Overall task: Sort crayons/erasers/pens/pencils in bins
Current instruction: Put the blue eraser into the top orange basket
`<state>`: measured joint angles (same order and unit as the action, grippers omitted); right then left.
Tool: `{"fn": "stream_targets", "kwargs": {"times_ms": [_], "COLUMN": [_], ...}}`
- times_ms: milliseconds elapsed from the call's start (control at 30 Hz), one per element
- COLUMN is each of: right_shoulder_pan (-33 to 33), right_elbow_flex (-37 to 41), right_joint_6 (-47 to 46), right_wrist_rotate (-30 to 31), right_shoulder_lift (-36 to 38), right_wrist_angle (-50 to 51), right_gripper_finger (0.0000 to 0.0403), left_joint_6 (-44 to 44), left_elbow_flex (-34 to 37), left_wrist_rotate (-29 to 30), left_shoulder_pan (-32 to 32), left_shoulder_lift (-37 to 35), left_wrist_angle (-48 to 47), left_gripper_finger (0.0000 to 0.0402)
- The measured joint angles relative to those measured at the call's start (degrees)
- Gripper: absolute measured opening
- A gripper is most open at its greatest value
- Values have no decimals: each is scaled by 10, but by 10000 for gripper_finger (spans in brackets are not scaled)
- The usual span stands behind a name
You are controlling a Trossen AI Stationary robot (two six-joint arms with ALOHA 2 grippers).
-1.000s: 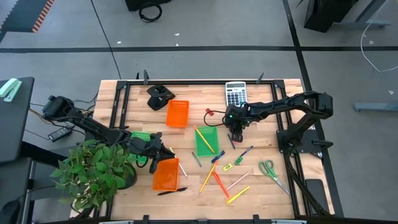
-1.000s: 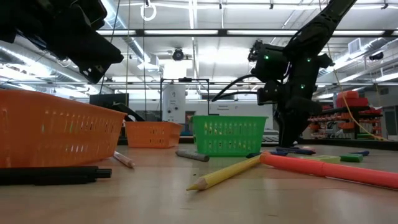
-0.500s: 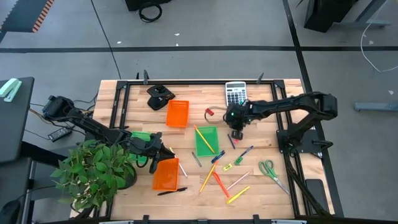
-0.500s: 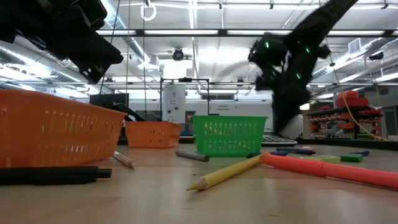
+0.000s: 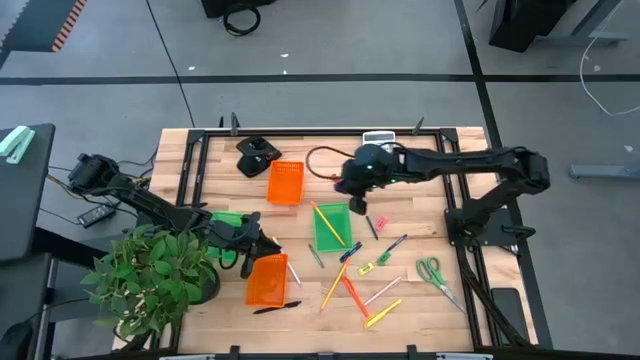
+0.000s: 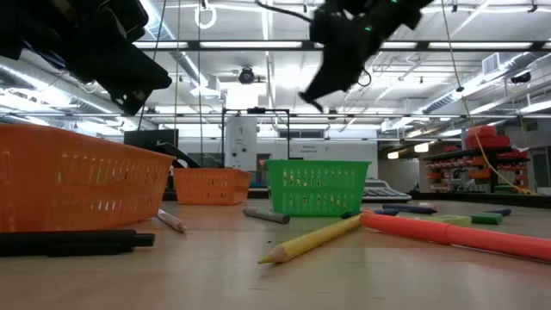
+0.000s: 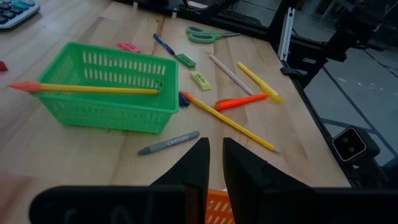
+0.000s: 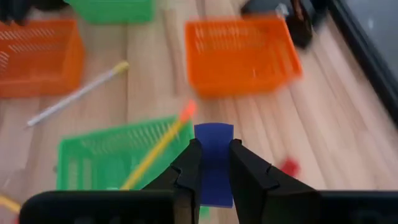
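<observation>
I need to keep the blue eraser (image 8: 214, 165) in my right gripper and move it about 15 cm across, over the far orange bin (image 8: 242, 55), and about 6 cm down before letting go. The eraser is still well short of the bin and would miss it if I opened now.
My right gripper (image 5: 357, 197) is shut on a blue eraser (image 8: 214, 163), high above the table by the far end of a green bin (image 5: 332, 226) that holds a yellow pencil (image 5: 327, 222). It also shows in the low view (image 6: 312, 95). An orange bin (image 5: 285, 182) stands farther left. My left gripper (image 5: 256, 246) is shut and empty (image 7: 215, 167) beside a nearer orange bin (image 5: 267, 281), with a second green bin (image 5: 228, 221) partly under its arm. Pencils, crayons, pens and small erasers lie loose on the table to the right of the near orange bin. My right gripper pinches the blue eraser by two opposite sides (image 8: 214, 146) between its two fingers. The fingers slant downward from above. The eraser is lifted well clear of the table, one end sticking out past the fingertips.
A calculator (image 5: 378, 136) shows at the far edge behind the right arm. A black object (image 5: 257, 155) lies far left. Green-handled scissors (image 5: 432, 270) lie at the right. A potted plant (image 5: 150, 276) stands at the near left corner. A red eraser (image 8: 288, 167) lies by the green bin.
My right gripper has risen from the table at the green bin's right side and gone up and toward the table's left and far edge. It has stayed shut.
</observation>
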<state>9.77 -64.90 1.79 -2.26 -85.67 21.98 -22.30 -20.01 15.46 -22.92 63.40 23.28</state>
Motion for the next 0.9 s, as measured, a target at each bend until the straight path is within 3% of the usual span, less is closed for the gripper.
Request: {"fn": "stream_targets", "kwargs": {"times_ms": [267, 467, 900], "right_shoulder_pan": [0, 14, 67], "right_elbow_flex": [-144, -240, -273], "right_joint_6": [47, 62, 43], "right_wrist_rotate": [-4, -14, -43], "right_shoulder_lift": [-168, -276, -362], "right_wrist_angle": [-57, -65, -79], "right_gripper_finger": [75, 76, 85], "left_joint_6": [43, 50, 50], "left_elbow_flex": [0, 0, 0], "left_wrist_rotate": [5, 5, 5], "left_shoulder_pan": [-1, -5, -5], "left_shoulder_lift": [0, 0, 0], "left_wrist_angle": [112, 123, 119], "left_gripper_finger": [52, 52, 52]}}
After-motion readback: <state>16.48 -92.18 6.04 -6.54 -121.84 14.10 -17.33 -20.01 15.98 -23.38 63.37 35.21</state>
